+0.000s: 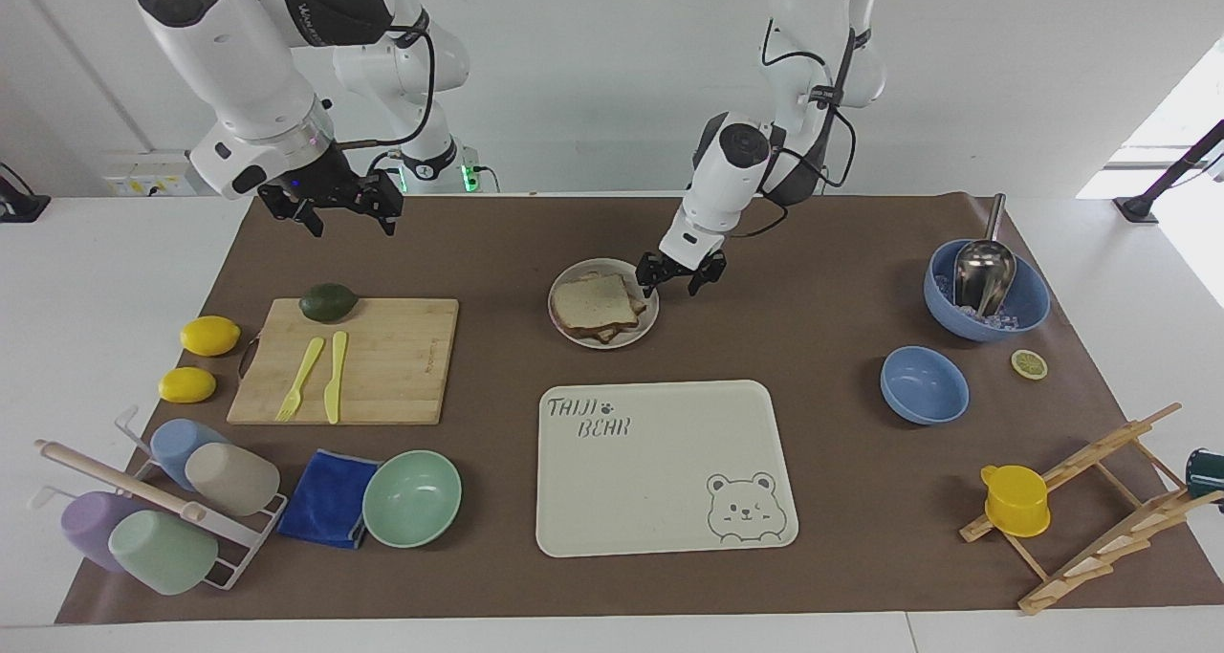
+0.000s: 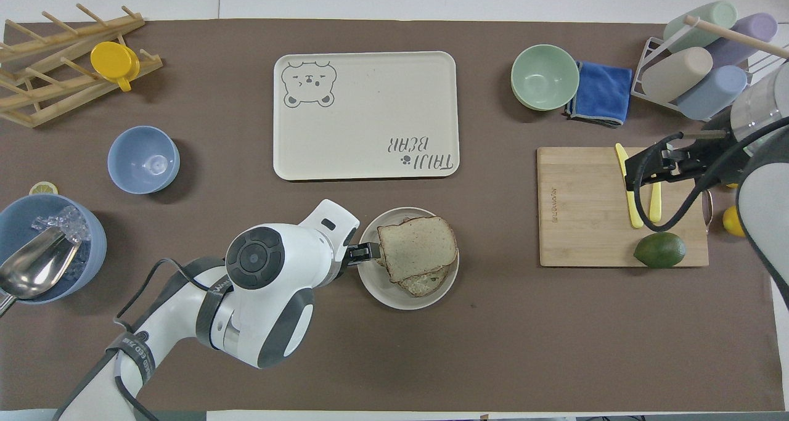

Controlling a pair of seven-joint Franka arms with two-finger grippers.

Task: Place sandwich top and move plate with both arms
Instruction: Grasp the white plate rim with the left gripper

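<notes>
The left gripper grips the plate by its bare rim next, since stacked bread covers the plate's middle.
The plate sits in the middle of the table, nearer to the robots than the tray. The sandwich top lies on a stack of bread on the plate; it also shows in the overhead view, with the plate's bare rim around it. My left gripper is open and low at the plate's edge toward the left arm's end, one finger over the rim; its tips show in the overhead view. My right gripper is open and empty, raised over the cutting board.
A cream bear tray lies farther from the robots than the plate. The cutting board holds an avocado, a yellow fork and a knife. A mint bowl, two blue bowls and racks stand around.
</notes>
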